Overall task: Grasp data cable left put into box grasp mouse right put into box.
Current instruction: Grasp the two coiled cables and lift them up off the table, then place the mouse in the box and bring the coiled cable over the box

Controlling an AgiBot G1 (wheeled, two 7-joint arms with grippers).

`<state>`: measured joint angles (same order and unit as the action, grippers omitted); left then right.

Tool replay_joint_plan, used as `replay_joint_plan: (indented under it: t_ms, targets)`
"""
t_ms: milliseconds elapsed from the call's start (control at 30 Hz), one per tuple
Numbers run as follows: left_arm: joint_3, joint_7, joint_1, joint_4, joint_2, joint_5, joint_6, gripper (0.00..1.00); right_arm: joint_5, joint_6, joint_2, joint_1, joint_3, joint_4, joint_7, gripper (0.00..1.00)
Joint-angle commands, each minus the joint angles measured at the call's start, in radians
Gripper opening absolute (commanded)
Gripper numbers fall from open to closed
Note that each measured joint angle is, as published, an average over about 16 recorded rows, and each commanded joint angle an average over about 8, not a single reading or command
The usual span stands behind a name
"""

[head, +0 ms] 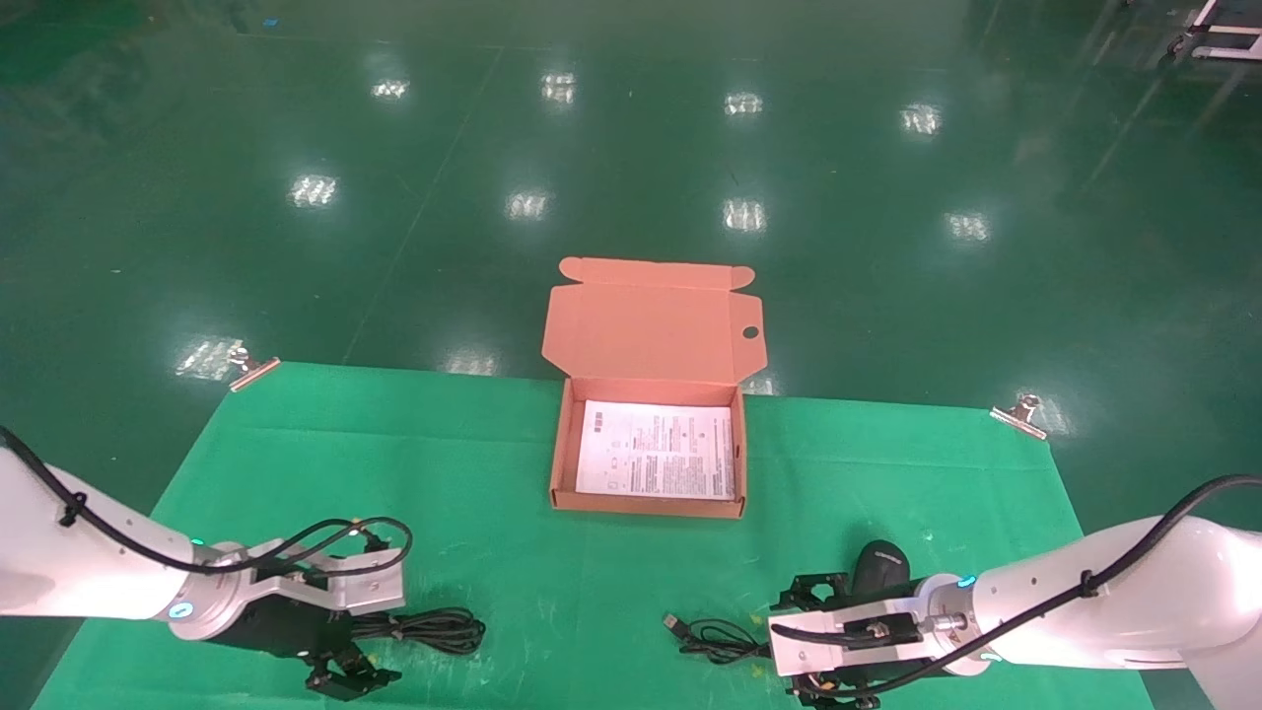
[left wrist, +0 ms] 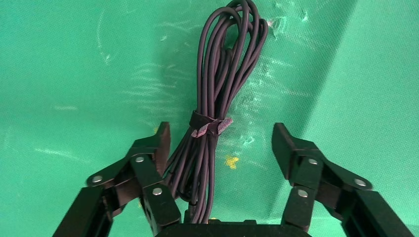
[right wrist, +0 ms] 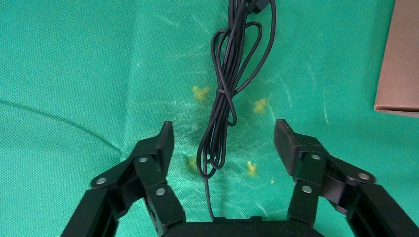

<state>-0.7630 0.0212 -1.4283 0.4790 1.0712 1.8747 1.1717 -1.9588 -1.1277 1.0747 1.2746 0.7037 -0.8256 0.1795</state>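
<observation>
The right gripper should next grab the mouse's cord by its narrow bundle between tie and mouse (right wrist: 216, 129), because loose loops spread out near the plug.
The data cable (head: 439, 629), a black bundle tied at its middle, lies on the green cloth at the front left. My left gripper (head: 370, 633) is open and low around its near end. In the left wrist view the bundle (left wrist: 225, 69) runs between the open fingers, close to one finger (left wrist: 159, 143); the left gripper (left wrist: 221, 136) holds nothing. The black mouse (head: 877, 564) lies at the front right, just behind my right gripper (head: 789, 646). The right gripper (right wrist: 223, 131) is open over the mouse's loose cord (right wrist: 225, 98). The salmon box (head: 564, 444) stands open in the middle.
A printed sheet (head: 656, 449) lies in the box, whose lid (head: 651, 320) leans back past the table's far edge. The cord's USB plug (head: 672, 623) points left. A box corner (right wrist: 398, 64) shows in the right wrist view. Clips (head: 251, 367) hold the cloth's far corners.
</observation>
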Motion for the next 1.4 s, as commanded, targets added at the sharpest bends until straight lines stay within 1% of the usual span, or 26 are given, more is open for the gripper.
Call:
replay_joint_plan:
  t_ms: [33,1200,1400]
  targets:
    - [0.000,-0.001,0.000,0.002,0.000,0.001,0.000,0.00,0.001,-0.001,-0.001,0.000,-0.001,-0.001,-0.001,0.00]
    - [-0.002,-0.001,0.000,0.012,-0.001,0.004,0.000,0.00,0.003,-0.003,-0.003,-0.001,-0.003,-0.005,-0.003,0.00]
    - [0.009,0.012,-0.017,0.054,-0.019,-0.006,-0.007,0.00,0.015,-0.021,-0.025,0.019,-0.014,-0.031,-0.009,0.00]
